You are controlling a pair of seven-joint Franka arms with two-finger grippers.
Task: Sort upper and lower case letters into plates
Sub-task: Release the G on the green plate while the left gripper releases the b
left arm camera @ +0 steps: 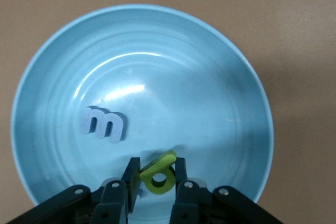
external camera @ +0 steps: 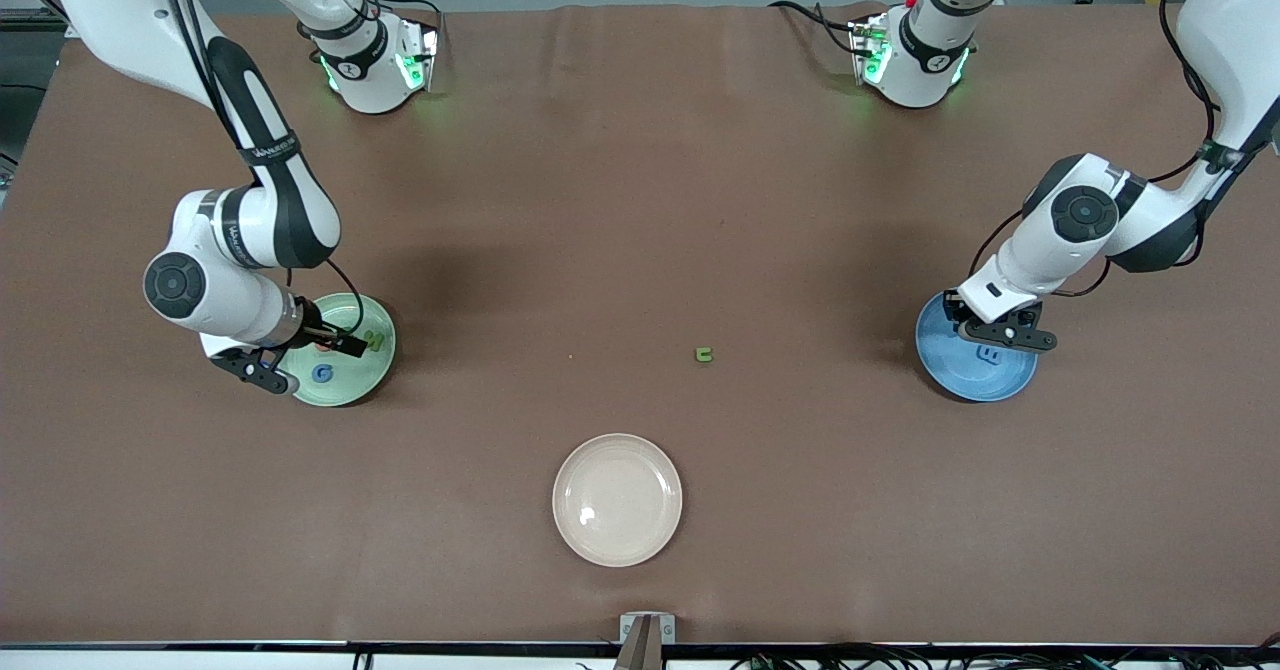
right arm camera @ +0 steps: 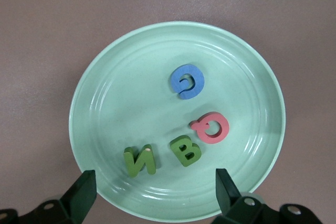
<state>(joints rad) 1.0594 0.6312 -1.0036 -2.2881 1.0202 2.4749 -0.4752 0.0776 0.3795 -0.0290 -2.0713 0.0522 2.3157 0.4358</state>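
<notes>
My left gripper should open now, because the green letter is low inside the blue plate's rim (left arm camera: 142, 7) in the left wrist view.
My left gripper (left arm camera: 156, 169) is shut on a lime-green letter (left arm camera: 158, 178) with a round ring and holds it just above the blue plate (left arm camera: 220, 66). A pale lavender m (left arm camera: 104, 124) lies in that plate. In the front view the left gripper (external camera: 1000, 342) is over the blue plate (external camera: 950, 370). My right gripper (right arm camera: 156, 182) is open and empty over the pale green plate (right arm camera: 121, 82), which holds a blue G (right arm camera: 186, 81), a pink Q (right arm camera: 212, 127), a green B (right arm camera: 185, 150) and a green N (right arm camera: 140, 160). It also shows in the front view (external camera: 335, 343) over the green plate (external camera: 350, 390).
A small green letter (external camera: 705, 355) lies loose on the brown table, between the two plates. A cream-white plate (external camera: 617, 499) stands nearer to the front camera, in the middle. The arm bases stand along the table's back edge.
</notes>
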